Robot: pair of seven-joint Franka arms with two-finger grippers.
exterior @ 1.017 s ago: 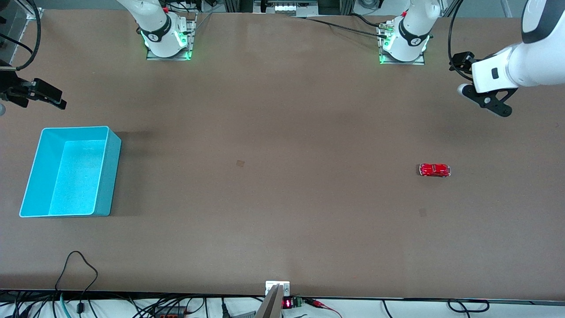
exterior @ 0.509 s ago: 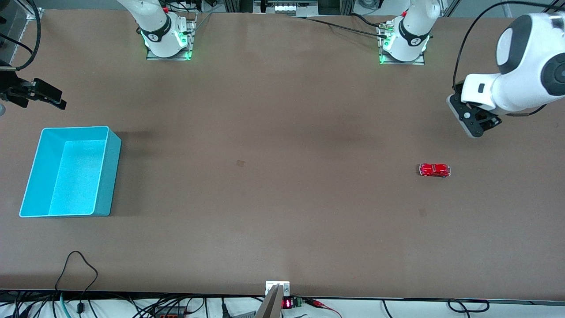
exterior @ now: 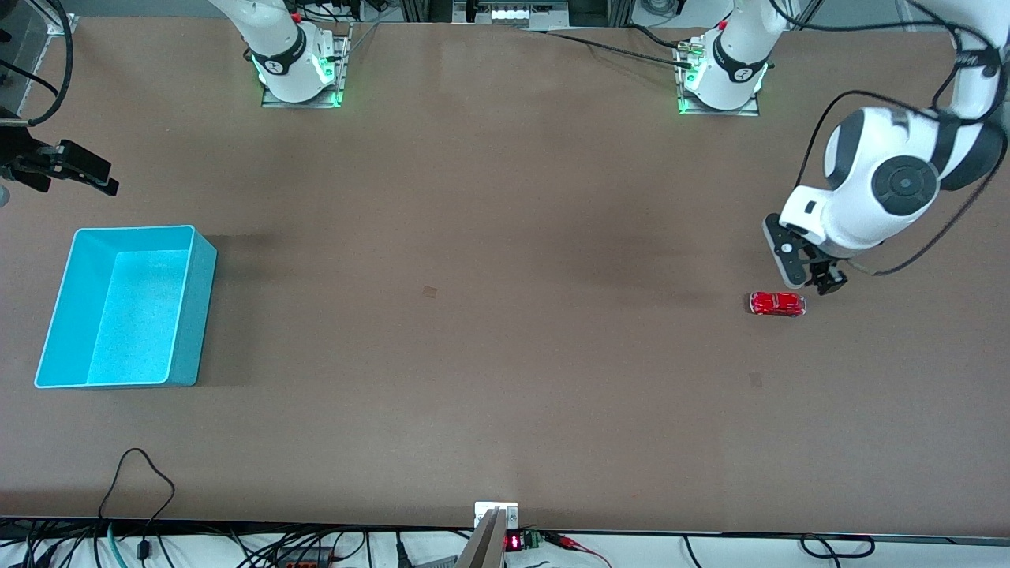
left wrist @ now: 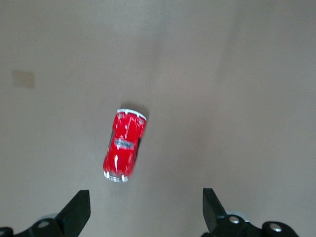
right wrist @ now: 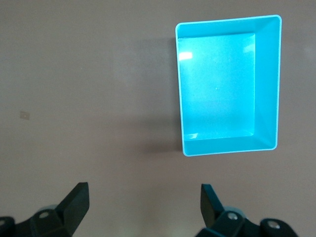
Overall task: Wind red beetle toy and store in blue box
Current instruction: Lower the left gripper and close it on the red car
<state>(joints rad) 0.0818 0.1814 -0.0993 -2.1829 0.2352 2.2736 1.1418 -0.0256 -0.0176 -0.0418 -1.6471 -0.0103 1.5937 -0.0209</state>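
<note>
The red beetle toy needs to be wound for the blue box (exterior: 126,306). My left gripper should grab it next by the sides of its roof (exterior: 778,301).
The red beetle toy (exterior: 777,304) stands on its wheels on the brown table, toward the left arm's end. My left gripper (exterior: 809,274) hangs open over the table just beside the toy. In the left wrist view the toy (left wrist: 124,145) lies just outside the spread fingertips (left wrist: 76,212), with nothing between them (left wrist: 145,212). The blue box (exterior: 126,306) sits empty toward the right arm's end. My right gripper (exterior: 91,175) waits open above the table beside the box, whose wall (right wrist: 266,84) shows past the open right gripper (right wrist: 144,207) in the right wrist view.
Two small darker patches mark the tabletop (exterior: 430,292) (exterior: 756,379). A black cable loop (exterior: 142,473) and a small mount (exterior: 495,517) lie at the table edge nearest the front camera. The arm bases (exterior: 300,71) (exterior: 722,75) stand along the edge farthest from it.
My left arm has swung in from the table's end and come down beside the toy, gripper still open. The right arm, toy and box have not moved.
</note>
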